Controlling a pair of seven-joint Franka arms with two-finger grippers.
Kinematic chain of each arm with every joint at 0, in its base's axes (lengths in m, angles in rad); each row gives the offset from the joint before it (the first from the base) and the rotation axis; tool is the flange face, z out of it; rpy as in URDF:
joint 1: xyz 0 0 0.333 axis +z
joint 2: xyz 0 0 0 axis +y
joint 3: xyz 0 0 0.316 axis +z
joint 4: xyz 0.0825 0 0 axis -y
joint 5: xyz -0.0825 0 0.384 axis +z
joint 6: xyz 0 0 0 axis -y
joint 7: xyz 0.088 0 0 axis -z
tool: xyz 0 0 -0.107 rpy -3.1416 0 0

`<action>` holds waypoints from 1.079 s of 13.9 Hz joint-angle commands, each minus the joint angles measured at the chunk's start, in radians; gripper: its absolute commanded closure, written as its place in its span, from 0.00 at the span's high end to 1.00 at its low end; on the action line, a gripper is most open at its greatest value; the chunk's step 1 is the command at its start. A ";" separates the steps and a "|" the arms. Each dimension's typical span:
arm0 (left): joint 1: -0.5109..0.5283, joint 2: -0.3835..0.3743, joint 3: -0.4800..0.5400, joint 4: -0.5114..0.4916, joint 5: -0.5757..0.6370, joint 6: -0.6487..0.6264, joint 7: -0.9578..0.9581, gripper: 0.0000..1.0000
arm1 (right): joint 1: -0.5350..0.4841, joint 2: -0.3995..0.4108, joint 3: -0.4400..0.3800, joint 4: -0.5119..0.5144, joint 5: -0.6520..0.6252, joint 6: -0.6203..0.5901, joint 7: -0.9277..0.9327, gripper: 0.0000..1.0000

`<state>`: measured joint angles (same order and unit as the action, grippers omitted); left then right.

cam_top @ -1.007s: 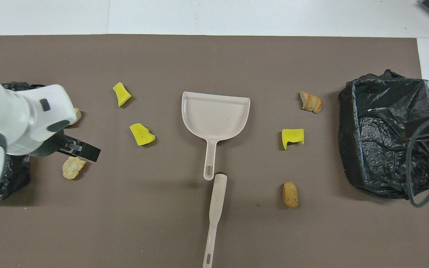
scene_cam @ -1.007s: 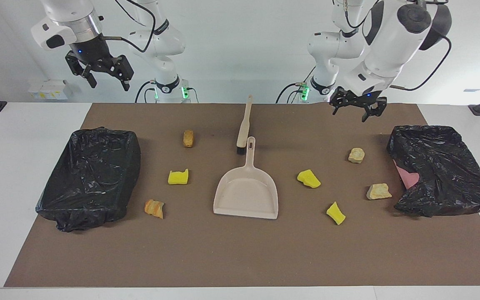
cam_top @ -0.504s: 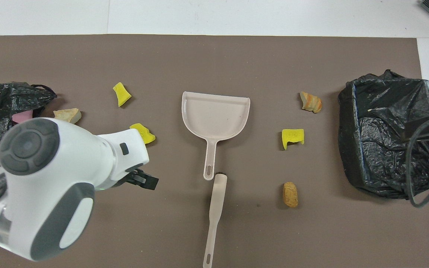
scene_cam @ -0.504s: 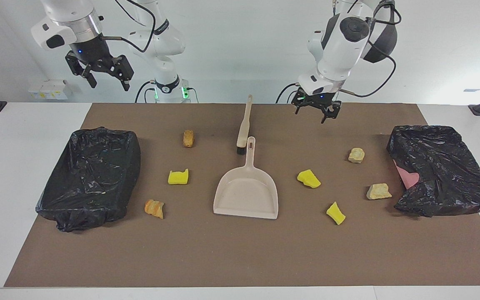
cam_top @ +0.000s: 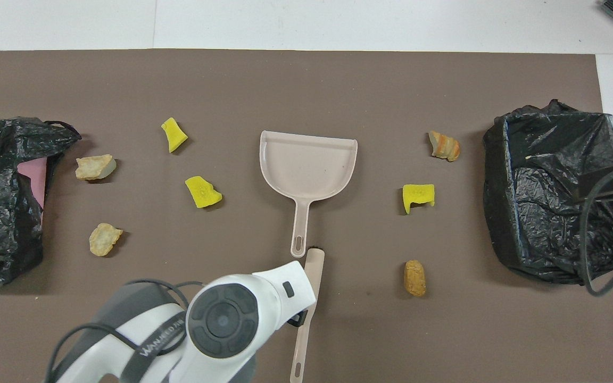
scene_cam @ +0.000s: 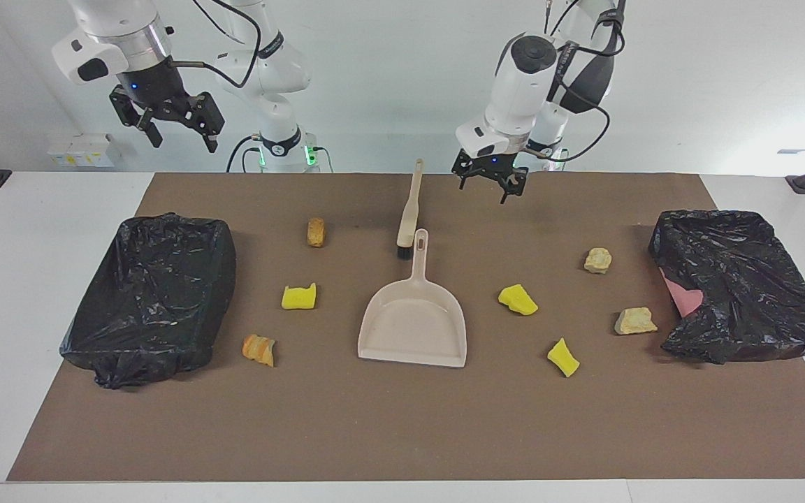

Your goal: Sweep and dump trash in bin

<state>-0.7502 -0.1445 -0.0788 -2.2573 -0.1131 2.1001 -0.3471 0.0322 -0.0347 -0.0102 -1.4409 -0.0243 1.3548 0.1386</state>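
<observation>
The beige brush stretches long and slim from its head to its handle tip [cam_top: 296, 373], so the left gripper will next pick up the brush near its middle [cam_top: 309, 313].
Seven scraps of trash lie on the brown mat. Yellow sponge pieces [scene_cam: 298, 297] [scene_cam: 518, 299] [scene_cam: 563, 357], tan chunks [scene_cam: 597, 260] [scene_cam: 634, 321] and orange-brown lumps [scene_cam: 315, 231] [scene_cam: 259, 348] lie on both sides of the beige dustpan [scene_cam: 413, 321]. The beige brush [scene_cam: 409, 209] lies just nearer the robots than the dustpan's handle. My left gripper [scene_cam: 490, 185] is open and empty, in the air over the mat beside the brush handle. In the overhead view its wrist hides it and covers part of the brush [cam_top: 312, 268]. My right gripper [scene_cam: 177, 134] is open and empty, and waits high at the right arm's end.
A bin lined with a black bag [scene_cam: 154, 293] stands at the right arm's end of the mat. A second black-bagged bin [scene_cam: 745, 286], with some pink showing, stands at the left arm's end. The dustpan [cam_top: 308, 165] lies in the middle of the mat.
My left arm has swung from over the bin at its own end toward the middle, and its gripper now hangs beside the brush handle. The right arm and the things on the mat have not moved.
</observation>
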 commanded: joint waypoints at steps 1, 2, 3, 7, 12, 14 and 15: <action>-0.118 -0.007 0.017 -0.076 0.000 0.089 -0.120 1.00 | -0.003 -0.014 -0.004 -0.018 0.015 0.001 -0.019 1.00; -0.165 0.017 0.013 -0.088 0.009 0.131 -0.182 1.00 | -0.005 -0.020 -0.005 -0.021 0.014 -0.031 -0.019 1.00; -0.188 0.037 0.013 -0.093 0.010 0.161 -0.199 1.00 | -0.005 -0.028 -0.005 -0.010 0.014 -0.043 -0.020 1.00; -0.250 0.106 0.005 -0.093 0.030 0.185 -0.231 1.00 | -0.002 -0.050 -0.005 -0.041 0.012 0.015 -0.013 1.00; -0.250 0.117 0.005 -0.087 0.058 0.181 -0.294 0.52 | 0.102 0.088 0.022 -0.047 -0.003 0.182 0.142 1.00; -0.239 0.117 0.005 -0.088 0.058 0.179 -0.297 0.00 | 0.155 0.151 0.022 -0.042 0.000 0.243 0.173 1.00; -0.232 0.120 0.007 -0.088 0.059 0.178 -0.296 0.00 | 0.176 0.183 0.022 -0.039 -0.005 0.291 0.211 1.00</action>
<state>-0.9794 -0.0200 -0.0840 -2.3365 -0.0762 2.2700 -0.6192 0.1810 0.0966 0.0119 -1.4944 -0.0246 1.5891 0.2986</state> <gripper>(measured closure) 0.476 0.000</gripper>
